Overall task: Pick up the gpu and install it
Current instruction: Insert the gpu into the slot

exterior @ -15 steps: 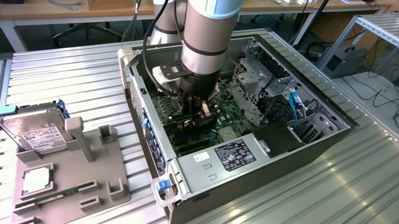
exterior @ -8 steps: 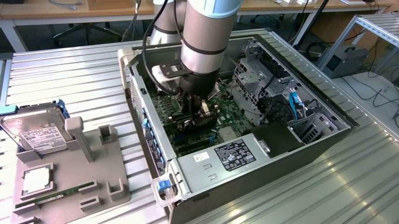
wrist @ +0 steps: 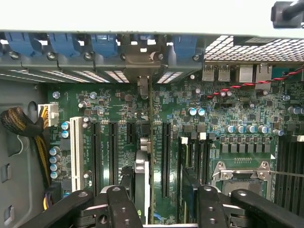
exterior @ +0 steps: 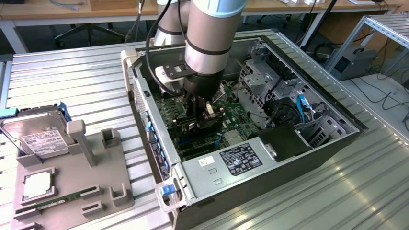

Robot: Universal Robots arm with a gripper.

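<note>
My gripper takes hold of the GPU [wrist: 149, 142] by its black shroud end [wrist: 141, 192] next, since the silver bracket sits tight against the case's rear slot openings.
The gpu [wrist: 149, 142] shows edge-on as a thin card standing upright on the green motherboard [wrist: 114, 102]. Its silver bracket [wrist: 138, 61] sits against the case's rear slot openings. My gripper [wrist: 159, 190] straddles the card's upper edge and stands open. One finger [wrist: 127, 190] lies close against the card, and a strip of board shows between the card and the other finger [wrist: 192, 190]. In the exterior view the gripper [exterior: 203, 117] reaches down into the open computer case [exterior: 332, 112], with the black card [exterior: 190, 122] below it.
A grey holder [exterior: 70, 177] on the exterior view's left carries a silver hard drive [exterior: 38, 139], a processor chip [exterior: 37, 184] and a green memory stick [exterior: 54, 201]. Inside the case are the power supply [exterior: 236, 160], drive cages [exterior: 262, 76] and the processor socket [wrist: 242, 175].
</note>
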